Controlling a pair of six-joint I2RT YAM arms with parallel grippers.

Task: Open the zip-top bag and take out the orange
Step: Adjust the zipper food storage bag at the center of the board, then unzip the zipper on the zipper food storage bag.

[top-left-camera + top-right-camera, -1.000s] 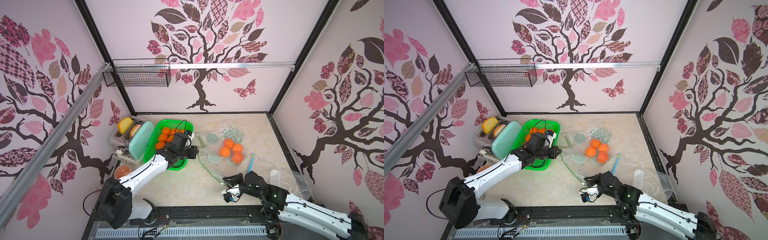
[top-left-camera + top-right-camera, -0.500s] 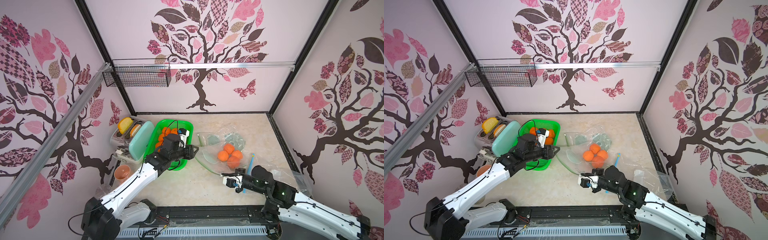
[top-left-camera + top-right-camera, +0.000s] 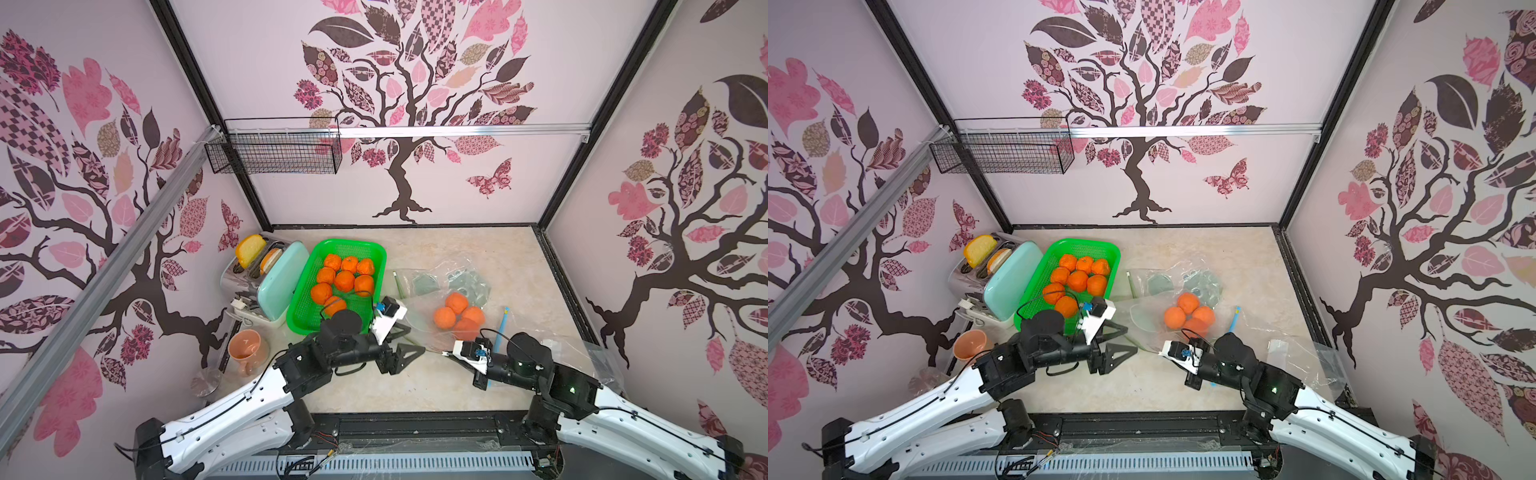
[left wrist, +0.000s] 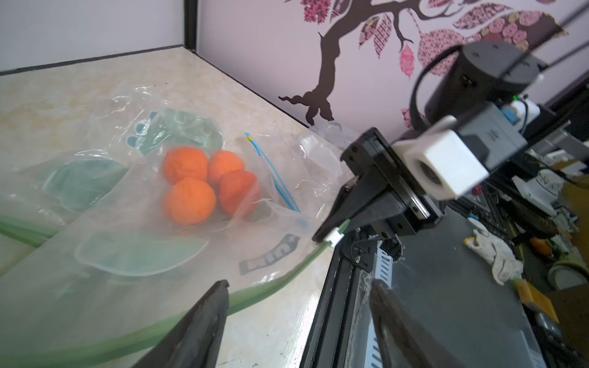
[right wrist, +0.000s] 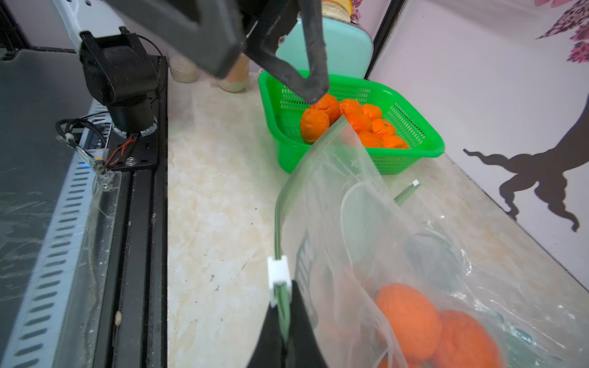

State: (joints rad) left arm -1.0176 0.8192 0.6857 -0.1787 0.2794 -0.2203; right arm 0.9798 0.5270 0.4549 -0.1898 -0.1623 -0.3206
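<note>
My left gripper grabs the white slider [image 5: 279, 275] beside my right gripper's hold next, to pull the slider along the green zip and open the bag.
The clear zip-top bag [image 3: 432, 286] [image 4: 127, 229] lies on the table right of the middle, with several oranges [image 3: 457, 316] [image 5: 408, 318] inside. Its green zip strip [image 4: 271, 286] runs along the near edge to a white slider [image 5: 279, 275]. My right gripper [image 3: 444, 354] [image 3: 1160, 353] [image 5: 283, 306] is shut on that strip just behind the slider and holds this corner above the table. My left gripper [image 3: 415, 340] [image 3: 1131, 340] [image 4: 299, 286] stands open with nothing in it, one finger [image 4: 216, 302] over the green strip.
A green basket [image 3: 353, 242] [image 5: 414, 153] with several oranges stands left of the bag. Further left are a mint toaster [image 3: 278, 282] with bread and an orange cup [image 3: 248, 349]. A second clear bag [image 3: 582, 357] with a blue zip lies at the right. A wire basket [image 3: 274, 151] hangs on the back wall.
My left gripper has opened and drawn back from the green basket to the bag's near edge. My right gripper has shut on the zip strip and risen, lifting this corner of the bag.
</note>
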